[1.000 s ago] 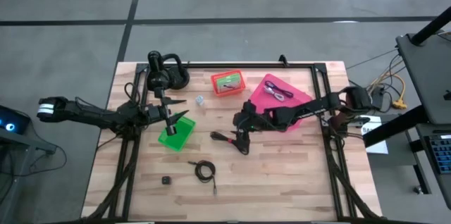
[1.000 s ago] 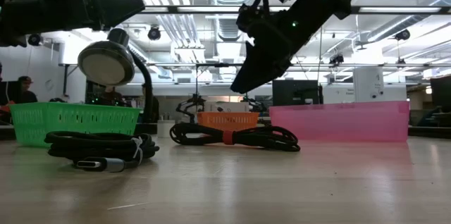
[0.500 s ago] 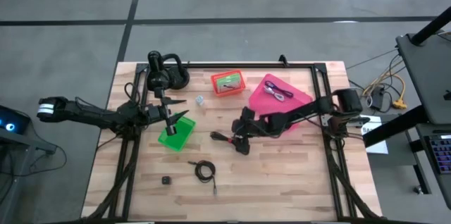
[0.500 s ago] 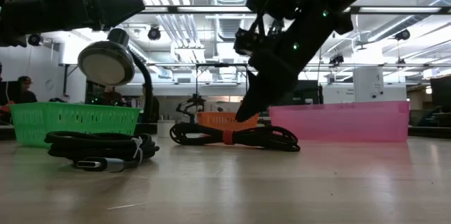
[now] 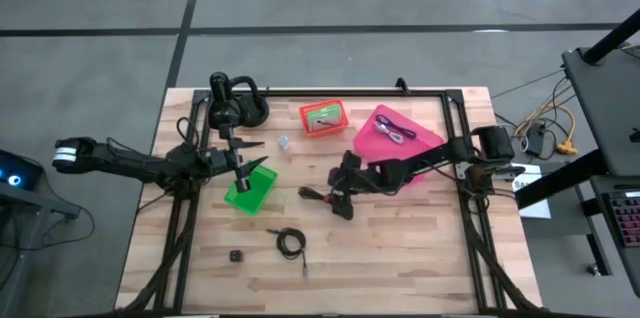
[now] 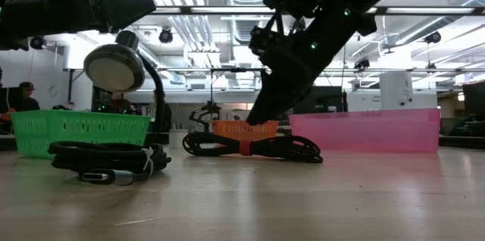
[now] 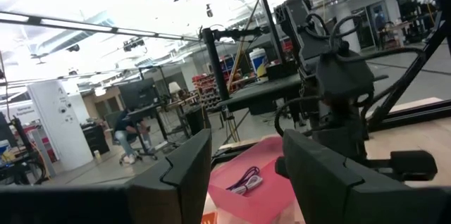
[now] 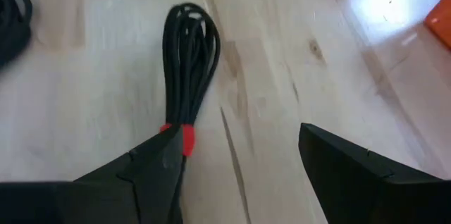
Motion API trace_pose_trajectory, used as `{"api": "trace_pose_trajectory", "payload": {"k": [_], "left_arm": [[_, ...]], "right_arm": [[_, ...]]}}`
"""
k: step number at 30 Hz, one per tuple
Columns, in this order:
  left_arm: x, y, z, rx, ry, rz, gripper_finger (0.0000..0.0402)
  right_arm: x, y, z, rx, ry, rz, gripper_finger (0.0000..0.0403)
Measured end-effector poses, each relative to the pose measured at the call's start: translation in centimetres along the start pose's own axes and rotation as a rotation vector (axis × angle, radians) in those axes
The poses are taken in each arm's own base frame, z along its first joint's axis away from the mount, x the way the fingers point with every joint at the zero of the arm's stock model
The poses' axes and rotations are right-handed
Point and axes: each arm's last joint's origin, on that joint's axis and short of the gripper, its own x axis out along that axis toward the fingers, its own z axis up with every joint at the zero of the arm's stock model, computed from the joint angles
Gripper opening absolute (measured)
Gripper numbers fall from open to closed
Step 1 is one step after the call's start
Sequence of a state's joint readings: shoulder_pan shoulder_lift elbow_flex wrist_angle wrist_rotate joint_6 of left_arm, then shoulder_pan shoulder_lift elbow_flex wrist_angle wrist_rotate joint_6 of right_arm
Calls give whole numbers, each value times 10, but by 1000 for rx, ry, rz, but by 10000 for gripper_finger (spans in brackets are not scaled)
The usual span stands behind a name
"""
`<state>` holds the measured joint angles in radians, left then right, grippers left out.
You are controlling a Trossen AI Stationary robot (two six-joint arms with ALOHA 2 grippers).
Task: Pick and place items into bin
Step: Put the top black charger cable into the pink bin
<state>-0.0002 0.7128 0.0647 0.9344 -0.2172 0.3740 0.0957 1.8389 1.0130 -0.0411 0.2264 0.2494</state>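
My right fingers are above bare wood beside the tie in the right wrist view and should lower about 4 cm and move about 3 cm across, toward the red tie point(image 8: 187, 139), before closing on the black cable.
A black cable bundle with a red tie point(image 8: 189, 55) lies flat on the wooden table near its middle point(image 5: 314, 195). My right gripper point(image 8: 239, 175) hangs open just above the bundle's tied end, slanting down, with the red tie point(image 8: 185, 138) beside one finger; in the low view its tip point(image 6: 255, 118) is clear of the cable point(image 6: 250, 146). My left gripper point(image 5: 255, 155) waits open above the green bin point(image 5: 250, 190). A small coiled black cable point(image 5: 291, 243), a tiny black block point(image 5: 236, 256) and a tiny white piece point(image 5: 283, 142) lie loose on the table.
An orange bin point(image 5: 323, 116) with something green inside stands at the back. A pink bin point(image 5: 400, 136) holding a purple cable point(image 5: 395, 130) is at the back right. A black lamp point(image 5: 235, 108) stands at the back left. Black frame rails point(image 5: 470, 228) run along the table's sides.
My right gripper has sunk toward the cable bundle with the red tie, staying open, and is still moving. The cable has not moved.
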Motion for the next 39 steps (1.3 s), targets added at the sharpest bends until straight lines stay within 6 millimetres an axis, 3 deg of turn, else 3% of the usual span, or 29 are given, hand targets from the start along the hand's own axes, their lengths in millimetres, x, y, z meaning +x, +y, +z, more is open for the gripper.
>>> {"api": "trace_pose_trajectory", "payload": {"k": [6,14,27,39], "left_arm": [[0,0,0,0,-1,0,162],[0,0,0,0,0,0,162],[0,0,0,0,1,-1,162],[0,0,0,0,0,0,162]], "right_arm": [[-3,13,13,34,-8,139,268],[6,30,10,-17,19,158,261],[11,24,0,-18,76,27,249],[36,27,-11,-26,130,17,267]]}}
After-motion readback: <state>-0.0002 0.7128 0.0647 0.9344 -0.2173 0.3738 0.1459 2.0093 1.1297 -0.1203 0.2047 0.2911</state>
